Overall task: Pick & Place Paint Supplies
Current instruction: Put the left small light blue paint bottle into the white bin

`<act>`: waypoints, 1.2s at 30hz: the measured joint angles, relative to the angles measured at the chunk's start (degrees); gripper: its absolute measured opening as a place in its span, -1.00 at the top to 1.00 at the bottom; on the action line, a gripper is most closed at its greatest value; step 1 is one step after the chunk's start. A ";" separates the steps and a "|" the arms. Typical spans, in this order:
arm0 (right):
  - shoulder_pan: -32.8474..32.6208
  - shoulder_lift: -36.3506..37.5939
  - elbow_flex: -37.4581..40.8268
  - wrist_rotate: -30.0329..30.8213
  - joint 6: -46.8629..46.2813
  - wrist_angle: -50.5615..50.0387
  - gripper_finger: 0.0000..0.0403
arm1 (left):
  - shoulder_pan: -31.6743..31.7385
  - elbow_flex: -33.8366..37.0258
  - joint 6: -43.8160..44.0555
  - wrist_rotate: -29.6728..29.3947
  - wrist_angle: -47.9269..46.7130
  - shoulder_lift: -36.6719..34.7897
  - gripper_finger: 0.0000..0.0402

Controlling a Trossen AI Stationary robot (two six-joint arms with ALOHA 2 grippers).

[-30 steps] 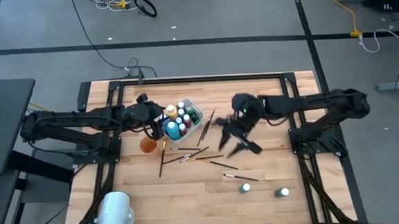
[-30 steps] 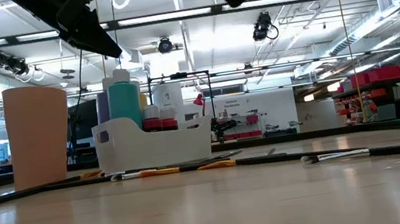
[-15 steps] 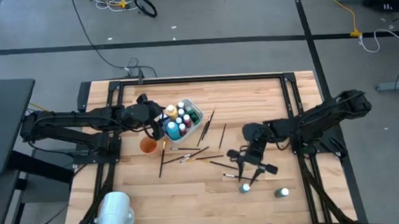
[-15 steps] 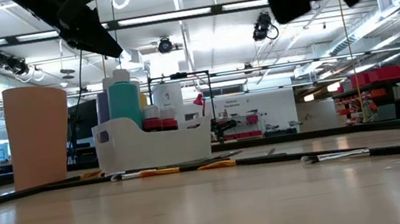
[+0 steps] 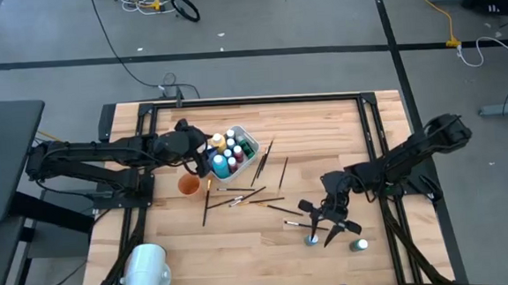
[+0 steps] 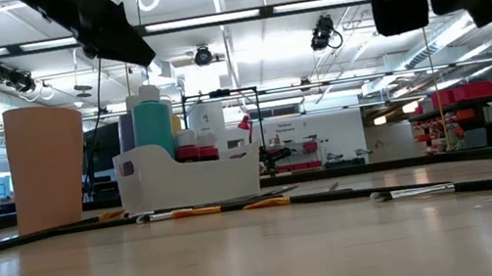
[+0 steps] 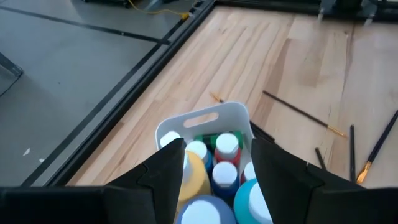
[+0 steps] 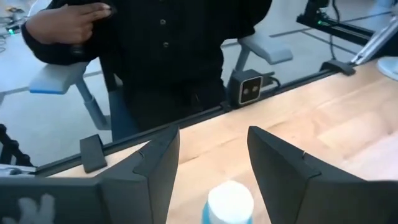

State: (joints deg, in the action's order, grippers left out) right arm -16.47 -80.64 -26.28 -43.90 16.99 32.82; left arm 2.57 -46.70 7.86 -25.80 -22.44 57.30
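Note:
My right gripper's fingers are above the white cap [image 8: 230, 200] in the right wrist view, so they must come down first or they would miss the blue bottle.
A white tub [image 5: 234, 150] at the table's far left holds several white-capped paint bottles [image 7: 219, 163]. My left gripper [image 5: 205, 156] hovers open just above them. Thin dark brushes [image 5: 244, 194] lie scattered on the wood in front of the tub. Two bottles stand upright near the front right: a blue one [image 5: 312, 239] and another [image 5: 358, 244]. My right gripper [image 5: 324, 227] hangs open over the blue bottle, pointing toward the near edge. That bottle's white cap [image 8: 230, 200] shows ahead between the fingers, untouched.
An orange cup [image 5: 188, 184] stands beside the tub, and a large white cylinder [image 5: 145, 271] sits at the near left corner. A person in dark clothes [image 8: 168, 43] sits just beyond the table's near edge. Bare wood lies along the far right.
My right gripper has swung from the table's middle, beside the tub, toward the near right and down, ending above the blue bottle; its fingers have stayed open. The bottles and brushes have not moved.

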 joint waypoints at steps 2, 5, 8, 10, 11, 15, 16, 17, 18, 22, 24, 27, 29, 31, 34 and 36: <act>-0.80 -0.78 0.00 0.04 0.00 0.67 0.04 | 0.00 0.00 0.00 0.00 0.15 0.00 0.02; -1.73 -2.45 -0.02 0.37 0.04 1.22 0.04 | 0.00 0.00 -0.02 0.00 0.13 0.02 0.02; -2.17 -4.63 0.00 4.78 0.03 4.03 0.04 | 0.00 0.00 -0.13 0.00 0.11 0.02 0.02; -2.11 -6.07 -0.01 7.12 -0.76 5.16 0.04 | 0.00 0.00 -0.13 0.02 0.11 0.02 0.02; -2.09 -6.66 -0.02 7.59 -1.76 5.10 0.04 | 0.00 0.00 -0.13 0.04 0.07 0.02 0.02; -2.12 -8.67 -0.02 7.32 -5.06 4.90 0.04 | 0.00 0.00 -1.03 1.56 0.06 0.02 0.02; -2.12 -9.08 -0.02 7.28 -5.48 4.84 0.05 | 0.00 0.00 -1.21 2.01 0.09 0.02 0.02; -2.12 -9.39 -0.02 7.20 -5.78 4.79 0.06 | 0.00 0.00 -1.27 2.45 0.09 0.02 0.02; -2.12 -9.75 -0.02 7.10 -5.87 4.95 0.08 | -0.02 0.00 -1.28 2.71 0.06 0.02 0.02; -2.10 -10.41 -0.02 8.87 -4.58 4.98 0.23 | -0.02 0.00 -1.31 2.73 0.06 0.02 0.02; -1.96 -10.48 -0.02 9.19 -4.09 4.95 0.34 | -0.02 0.00 -1.33 2.73 0.09 0.02 0.02; -1.56 -10.48 -0.02 9.05 -4.57 5.09 0.46 | -0.02 0.00 -1.45 2.73 0.06 0.02 0.02; -1.33 -10.50 -0.02 9.24 -4.86 5.92 0.46 | -0.02 0.00 -1.47 2.73 0.06 0.02 0.02; -1.24 -10.50 -0.02 11.48 -5.01 9.05 0.46 | -0.02 0.00 -2.12 2.73 0.08 0.02 0.02; -0.95 -10.50 -0.02 17.27 -5.21 17.41 0.46 | -0.02 0.00 -3.07 2.74 0.06 0.02 0.02; -0.43 -10.50 -0.07 20.76 -4.43 22.30 0.45 | -0.02 0.00 -3.23 2.72 0.06 0.02 0.02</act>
State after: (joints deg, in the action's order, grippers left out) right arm -16.90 -91.13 -26.35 -23.13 12.57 55.12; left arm 2.55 -46.70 4.62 -23.08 -22.37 57.32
